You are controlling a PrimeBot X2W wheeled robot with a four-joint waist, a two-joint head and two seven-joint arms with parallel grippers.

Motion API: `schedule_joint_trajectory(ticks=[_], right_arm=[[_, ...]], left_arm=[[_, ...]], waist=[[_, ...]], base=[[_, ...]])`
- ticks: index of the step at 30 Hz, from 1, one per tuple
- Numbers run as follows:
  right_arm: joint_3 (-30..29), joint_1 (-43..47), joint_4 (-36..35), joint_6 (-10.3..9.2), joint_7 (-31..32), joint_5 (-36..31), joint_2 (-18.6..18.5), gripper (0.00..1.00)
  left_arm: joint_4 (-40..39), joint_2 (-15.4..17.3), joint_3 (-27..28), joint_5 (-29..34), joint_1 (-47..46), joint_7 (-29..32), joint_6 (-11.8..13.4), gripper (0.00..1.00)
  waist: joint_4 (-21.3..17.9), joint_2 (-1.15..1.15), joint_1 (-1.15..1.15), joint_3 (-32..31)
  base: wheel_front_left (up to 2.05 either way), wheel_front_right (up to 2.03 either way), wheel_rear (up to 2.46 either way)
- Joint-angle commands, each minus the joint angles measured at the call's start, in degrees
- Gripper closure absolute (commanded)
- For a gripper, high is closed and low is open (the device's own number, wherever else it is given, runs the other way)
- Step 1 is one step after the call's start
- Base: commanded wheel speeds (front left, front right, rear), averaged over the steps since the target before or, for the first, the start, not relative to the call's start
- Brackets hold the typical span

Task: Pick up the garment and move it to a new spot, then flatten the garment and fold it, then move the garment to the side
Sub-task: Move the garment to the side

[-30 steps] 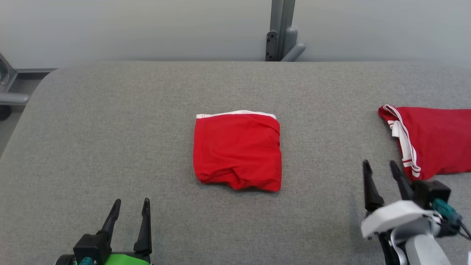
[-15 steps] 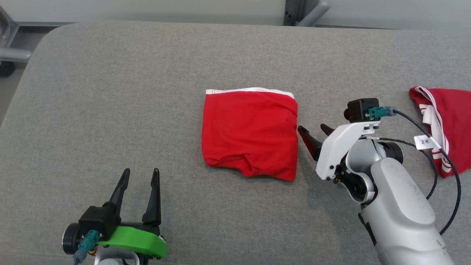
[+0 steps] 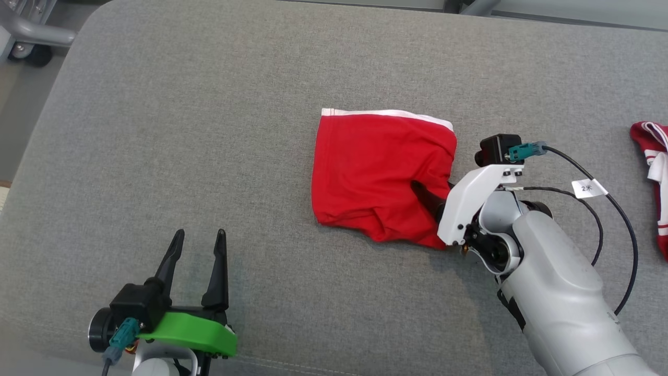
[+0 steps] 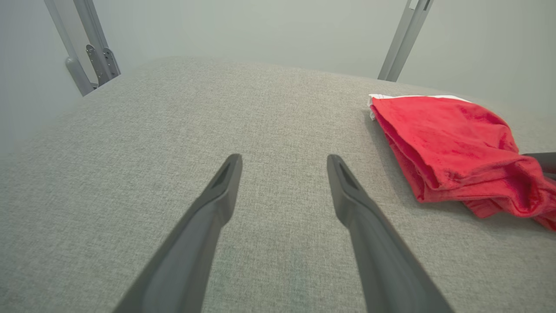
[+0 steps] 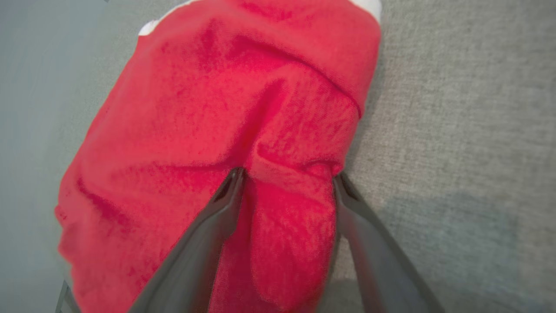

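A fold stands up at the garment's edge, and the rest lies flat. My right gripper should grab the garment by that raised fold [image 5: 294,180] next.
The folded red garment [image 3: 376,162] with a white waistband lies in the middle of the grey padded table [image 3: 209,130]. My right gripper [image 3: 430,197] is at its right edge, open, one dark finger lying on the cloth. In the right wrist view the garment [image 5: 217,108] has a raised fold between the two spread fingers of the right gripper [image 5: 287,176]. My left gripper [image 3: 200,235] stands open near the front left, well apart from the garment. In the left wrist view, the left gripper [image 4: 283,160] has bare table between its fingers and the garment [image 4: 443,130] lies off to the right.
A second red garment with white stripes [image 3: 652,177] lies at the table's right edge. Black cables [image 3: 616,209] loop off my right wrist. A grey metal frame with a wheel [image 3: 31,36] stands beyond the table's far left corner.
The head camera has tilted down. My right gripper swung left from the front right to the garment's right edge and pushed over it, bunching the cloth. The left gripper stayed put.
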Motion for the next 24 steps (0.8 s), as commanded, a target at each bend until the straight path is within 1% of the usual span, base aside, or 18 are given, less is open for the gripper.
schedule_joint_trajectory(ticks=[1,2,8,11,14,17,18,19,20,21,22,23,24], right_arm=[[0.4,-0.1,2.1,-0.04,-0.3,1.2,-0.1,0.51],[0.8,-0.6,2.8,-0.05,-0.7,2.2,-0.1,1.0],[2.9,-3.2,6.1,-0.05,-3.8,5.3,-0.1,1.0],[3.4,-4.0,6.5,-0.05,-5.3,5.6,-0.2,1.0],[3.4,-4.4,6.1,-0.05,-5.8,4.2,-0.2,1.0],[2.4,-4.8,4.8,-0.05,-4.3,1.2,-0.5,1.0],[1.9,-4.9,4.0,-0.05,-3.7,0.4,-1.0,1.0],[0.9,-5.0,1.4,-0.05,-1.7,-1.4,-2.2,1.0],[0.5,-5.0,-0.3,-0.05,-0.4,-2.0,-2.9,1.0],[0.5,-5.0,-0.3,-0.05,-0.4,-2.0,-2.9,1.0],[0.0,-5.0,-2.3,-0.03,1.1,-2.5,-3.7,1.0],[-1.0,-5.0,-6.7,-0.03,4.7,-3.3,-5.6,1.0],[-1.3,-4.8,-9.0,-0.03,7.0,-3.6,-6.7,1.0]], left_arm=[[0.1,0.0,0.1,-0.1,-0.8,-0.1,-0.2,0.0],[0.2,-0.1,0.1,-0.1,-0.9,-0.1,-0.2,0.0],[0.2,-0.1,0.4,-0.4,-0.6,-0.1,-0.2,0.0],[-0.1,-0.1,1.1,-0.2,0.5,-0.1,-0.2,0.0],[-0.4,0.1,1.8,0.3,1.4,-0.1,-0.2,0.0],[-0.9,0.3,2.1,0.7,1.6,-0.1,-0.2,0.0],[-1.2,0.4,2.1,0.6,1.5,-0.1,-0.2,0.0],[-1.5,0.5,1.9,0.9,1.0,-0.1,-0.2,0.0],[-1.7,0.6,1.7,0.9,0.8,-0.1,-0.2,0.0],[-1.7,0.6,1.7,0.9,0.8,-0.1,-0.2,0.0],[-1.8,0.6,1.4,1.0,0.6,-0.1,-0.2,0.0],[-2.0,0.8,1.0,0.8,0.3,-0.1,-0.2,0.0],[-2.1,0.8,0.9,0.8,0.2,-0.1,-0.2,0.0]], waist=[[-0.1,0.0,0.0,0.1],[-0.1,0.0,0.0,0.0],[-1.7,0.0,0.0,-0.8],[-3.8,0.0,0.0,-1.2],[-7.0,0.0,0.0,-1.7],[-10.4,0.0,0.0,-1.9],[-11.5,0.0,0.0,-1.9],[-13.2,0.0,0.0,-1.8],[-14.0,0.0,0.0,-1.7],[-14.0,0.0,0.0,-1.7],[-14.6,0.0,0.0,-1.6],[-15.7,0.0,0.0,-1.3],[-16.1,0.0,0.0,-1.2]], base=[[0.0,0.0,0.0],[0.0,0.0,0.0],[0.0,0.0,0.0],[0.0,0.0,0.0],[0.0,0.0,0.0],[0.0,0.0,0.0],[0.0,0.0,0.0],[0.0,0.0,0.0],[0.0,0.0,0.0],[0.0,0.0,0.0],[0.0,0.0,0.0],[0.0,0.0,0.0],[0.0,0.0,0.0]])
